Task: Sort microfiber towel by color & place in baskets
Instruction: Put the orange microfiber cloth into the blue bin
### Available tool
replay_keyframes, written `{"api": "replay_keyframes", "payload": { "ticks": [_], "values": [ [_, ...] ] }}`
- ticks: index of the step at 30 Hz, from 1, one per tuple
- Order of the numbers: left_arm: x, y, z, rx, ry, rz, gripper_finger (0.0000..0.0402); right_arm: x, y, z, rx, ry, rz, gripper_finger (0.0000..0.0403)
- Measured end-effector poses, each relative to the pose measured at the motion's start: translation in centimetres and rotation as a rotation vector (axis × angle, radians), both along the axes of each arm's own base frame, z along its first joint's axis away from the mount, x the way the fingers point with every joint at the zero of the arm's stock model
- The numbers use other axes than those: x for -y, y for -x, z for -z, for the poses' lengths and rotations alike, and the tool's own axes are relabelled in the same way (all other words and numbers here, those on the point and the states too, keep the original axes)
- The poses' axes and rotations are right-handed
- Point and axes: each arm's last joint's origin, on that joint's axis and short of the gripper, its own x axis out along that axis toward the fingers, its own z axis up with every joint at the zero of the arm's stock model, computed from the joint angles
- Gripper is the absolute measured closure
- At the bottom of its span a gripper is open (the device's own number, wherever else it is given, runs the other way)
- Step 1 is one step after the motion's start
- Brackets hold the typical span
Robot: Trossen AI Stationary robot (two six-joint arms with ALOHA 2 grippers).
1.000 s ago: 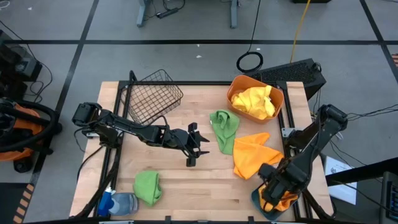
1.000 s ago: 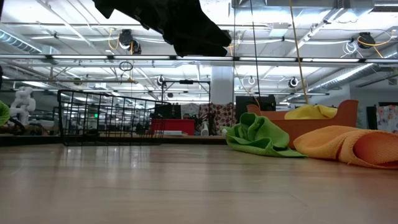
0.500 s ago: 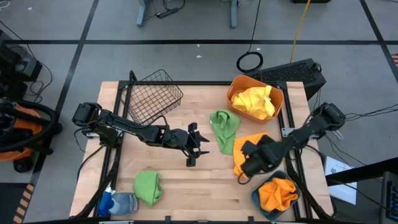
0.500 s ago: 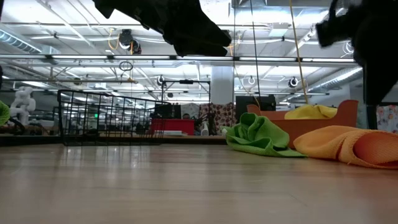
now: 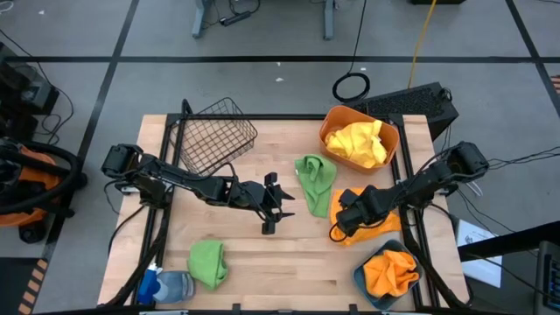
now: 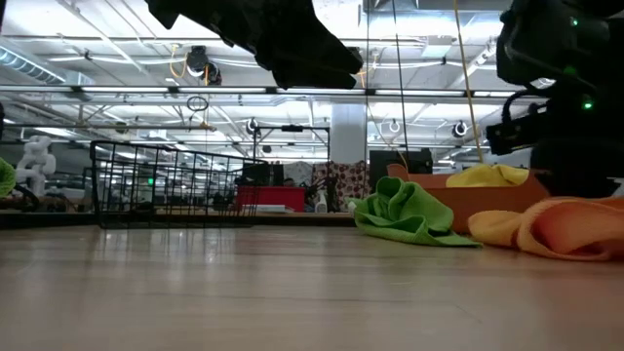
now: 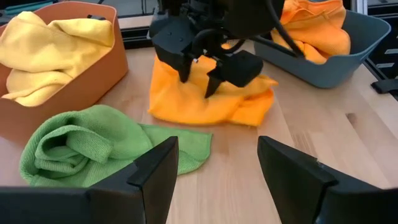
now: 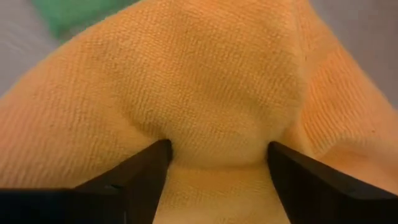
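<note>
The crumpled orange towel needs to go into the teal basket. My right gripper should grab its raised fold (image 8: pixel 221 146) next.
One orange towel (image 5: pixel 376 232) lies crumpled on the table at the right. My right gripper (image 5: pixel 338 225) is down on its left part, fingers open. A second orange towel (image 5: pixel 391 273) lies in the teal basket (image 5: pixel 360 282) at the near right. Two yellow towels (image 5: pixel 357 143) fill the orange basket (image 5: pixel 391 133). One green towel (image 5: pixel 315 179) lies mid-table, another (image 5: pixel 208 262) near the front left. My left gripper (image 5: pixel 278 206) hovers open and empty over the table's middle. My right gripper comes at the orange towel from above, slanting toward the table's left. Its open fingertips (image 7: pixel 185 74) are set into the cloth on either side of a raised hump (image 8: pixel 211 106) near the towel's left edge. The towel lies on the table, slack.
The black wire basket (image 5: pixel 214 136) stands tilted at the far left. A blue-and-white bottle (image 5: pixel 166 284) lies at the near left corner. Bare wood shows between the left gripper and the front edge.
My right gripper has left the teal basket at the near right, where an orange towel now lies uncovered. It has gone toward the far edge and the table's left, then come down onto the orange towel on the table, bunching it slightly.
</note>
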Motion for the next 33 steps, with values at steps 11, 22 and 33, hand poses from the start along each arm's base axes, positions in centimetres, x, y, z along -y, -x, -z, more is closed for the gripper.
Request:
{"api": "replay_keyframes", "payload": {
  "ticks": [11,22,33],
  "values": [
    [0.0,0.0,0.0,0.000,0.001,0.000,0.0174,-0.7,-0.8,-0.4,0.083,-0.009,-0.112,0.0383],
    [0.1,-0.1,-0.2,0.020,0.003,0.003,0.0174,-3.7,-1.4,-9.8,0.397,0.042,-0.268,0.0397],
    [0.9,-0.5,-1.9,0.217,-0.083,0.066,0.0174,-6.4,-0.4,-17.7,0.693,0.243,-0.440,0.0397]
  ]
}}
